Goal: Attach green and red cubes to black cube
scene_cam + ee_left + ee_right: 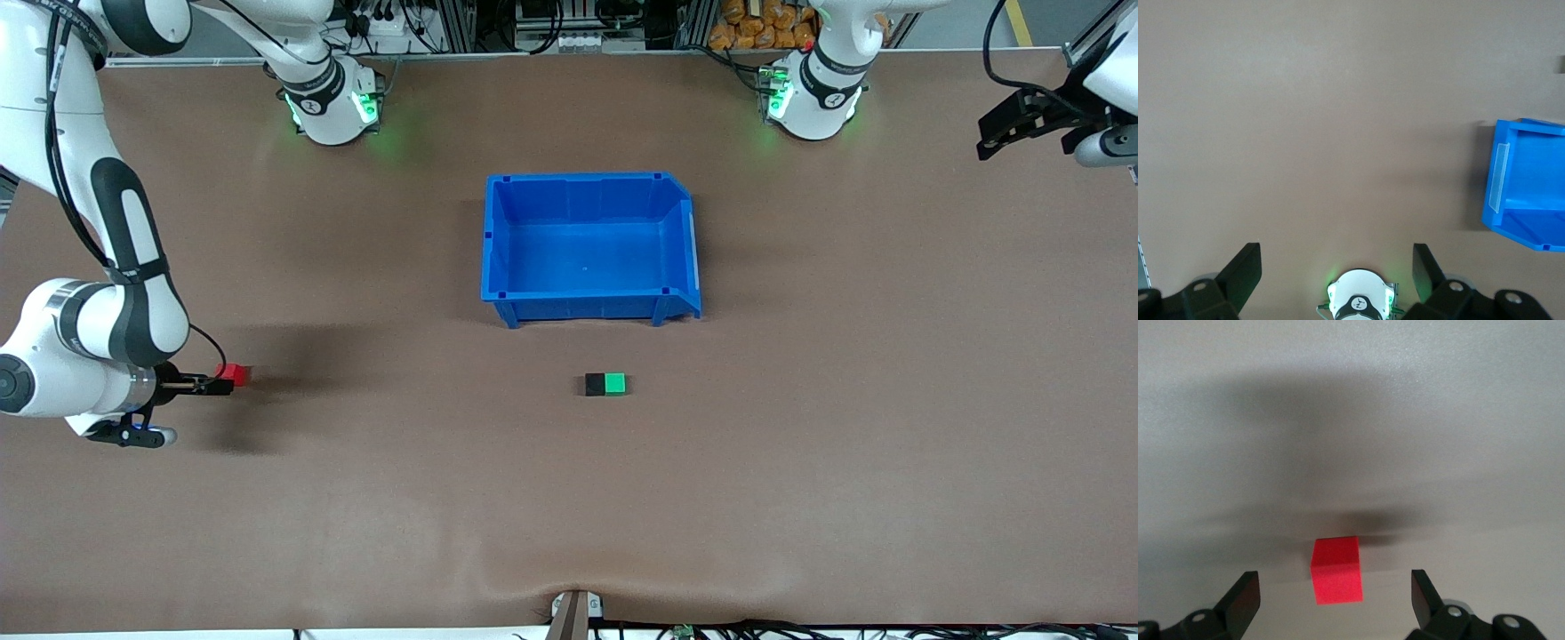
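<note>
The red cube has to go onto the black cube (pixel 595 384), so my right gripper should next grab the red cube by its body (pixel 236 374).
The red cube (pixel 236 374) (pixel 1336 570) lies on the table toward the right arm's end. My right gripper (pixel 220 385) (pixel 1335 597) is low beside it, open. The cube sits in the gap just ahead of the fingertips (pixel 1245 595), touching neither. The green cube (pixel 614 383) rests against the black cube (pixel 595 384) at mid-table, nearer the front camera than the blue bin (pixel 591 249). My left gripper (pixel 996 133) (pixel 1335 270) hangs open and empty over the table's left-arm end, where that arm waits.
The blue bin (pixel 1528 200) is open-topped and holds nothing. The right arm's elbow and forearm (pixel 124 267) stand over the table's edge at its end. The arm bases (pixel 333 98) (pixel 813 93) sit along the edge farthest from the front camera.
</note>
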